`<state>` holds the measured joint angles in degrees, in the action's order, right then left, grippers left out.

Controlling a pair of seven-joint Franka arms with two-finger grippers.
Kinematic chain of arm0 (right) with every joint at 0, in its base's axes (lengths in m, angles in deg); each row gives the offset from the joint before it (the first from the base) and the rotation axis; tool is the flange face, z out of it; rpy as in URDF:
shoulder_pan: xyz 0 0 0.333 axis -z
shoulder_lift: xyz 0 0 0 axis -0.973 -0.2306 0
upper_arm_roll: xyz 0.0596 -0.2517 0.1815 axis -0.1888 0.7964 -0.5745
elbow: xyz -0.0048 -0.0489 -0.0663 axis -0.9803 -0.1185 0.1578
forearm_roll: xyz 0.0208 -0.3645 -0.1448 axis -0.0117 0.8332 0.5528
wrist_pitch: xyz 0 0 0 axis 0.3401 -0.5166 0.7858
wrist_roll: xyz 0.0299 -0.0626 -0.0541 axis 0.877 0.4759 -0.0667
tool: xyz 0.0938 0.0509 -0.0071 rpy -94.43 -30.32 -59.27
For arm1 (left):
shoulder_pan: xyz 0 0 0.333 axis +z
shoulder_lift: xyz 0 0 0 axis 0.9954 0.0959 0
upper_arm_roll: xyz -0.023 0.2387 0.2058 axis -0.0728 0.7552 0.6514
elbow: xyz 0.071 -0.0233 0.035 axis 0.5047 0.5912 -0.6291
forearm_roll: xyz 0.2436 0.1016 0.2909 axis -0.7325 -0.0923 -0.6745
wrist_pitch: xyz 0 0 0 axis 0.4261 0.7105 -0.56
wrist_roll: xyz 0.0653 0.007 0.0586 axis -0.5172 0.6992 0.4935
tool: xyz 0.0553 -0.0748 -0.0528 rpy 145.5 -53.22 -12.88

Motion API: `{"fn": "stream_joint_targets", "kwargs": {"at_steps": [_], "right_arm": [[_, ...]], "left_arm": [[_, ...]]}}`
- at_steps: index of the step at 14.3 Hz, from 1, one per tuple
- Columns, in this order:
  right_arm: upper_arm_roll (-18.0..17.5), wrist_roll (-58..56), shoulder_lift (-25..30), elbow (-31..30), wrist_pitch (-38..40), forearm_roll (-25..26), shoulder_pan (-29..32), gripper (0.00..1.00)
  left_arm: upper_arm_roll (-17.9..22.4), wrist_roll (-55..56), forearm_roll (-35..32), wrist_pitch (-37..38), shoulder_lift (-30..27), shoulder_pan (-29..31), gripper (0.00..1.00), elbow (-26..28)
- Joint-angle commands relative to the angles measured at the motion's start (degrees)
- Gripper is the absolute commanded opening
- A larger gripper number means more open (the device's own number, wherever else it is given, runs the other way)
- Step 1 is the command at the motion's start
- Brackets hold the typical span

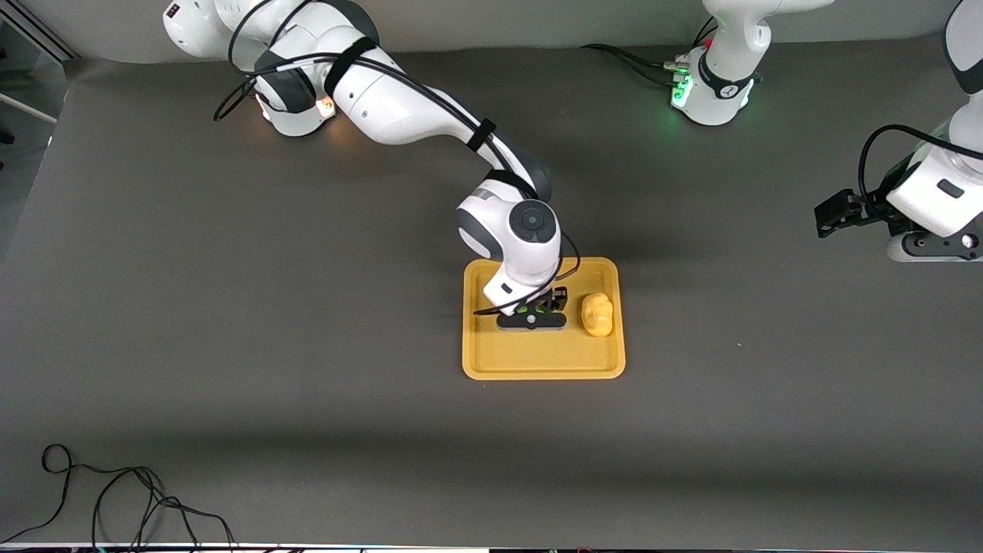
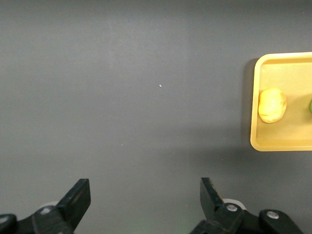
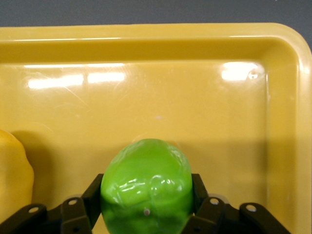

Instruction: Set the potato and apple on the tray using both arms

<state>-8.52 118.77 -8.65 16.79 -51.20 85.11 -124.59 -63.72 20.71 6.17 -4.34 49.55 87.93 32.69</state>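
My right gripper needs to release the green apple, because it sits low at the tray's bottom, well inside the tray's yellow rim, and would rest on the tray.
The mustard-yellow tray (image 1: 537, 361) lies mid-table. The pale yellow potato (image 1: 597, 315) rests in it, toward the left arm's end. My right gripper (image 1: 531, 316) is low over the tray's middle, shut on the green apple (image 1: 530, 309). In the right wrist view both fingers press the glossy apple (image 3: 146, 180) from either side of the right gripper (image 3: 146, 195), with the tray floor (image 3: 195, 97) below and the potato (image 3: 12, 175) beside it. My left gripper (image 1: 933, 247) waits over bare table at the left arm's end. The left gripper (image 2: 145, 187) is open and holds nothing; the tray (image 2: 282, 144) and potato (image 2: 272, 105) show beside it.
A loop of black cable (image 1: 115, 499) lies at the table's near edge toward the right arm's end. The two arm bases (image 1: 714, 92) stand along the back edge. Dark grey tabletop (image 1: 307, 346) surrounds the tray on all sides.
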Motion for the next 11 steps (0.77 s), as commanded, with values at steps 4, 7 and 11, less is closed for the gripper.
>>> {"fn": "stream_joint_targets", "kwargs": {"at_steps": [4, 7, 11], "right_arm": [[0.7, 1.0, -2.1, 2.6, -1.1, 0.9, -0.7, 0.56], [0.9, 0.6, -1.7, 2.5, -1.1, 1.1, -0.4, 0.83], [0.9, 0.2, 2.1, 2.6, 3.5, 1.9, 0.2, 1.00]], "left_arm": [[0.2, -0.9, 0.6, 0.8, -0.4, 0.3, 1.00, 0.0], [0.2, -0.9, 0.6, 0.8, -0.5, 0.3, 1.00, 0.0], [0.1, -0.9, 0.6, 0.8, -0.5, 0.3, 1.00, 0.0]]}}
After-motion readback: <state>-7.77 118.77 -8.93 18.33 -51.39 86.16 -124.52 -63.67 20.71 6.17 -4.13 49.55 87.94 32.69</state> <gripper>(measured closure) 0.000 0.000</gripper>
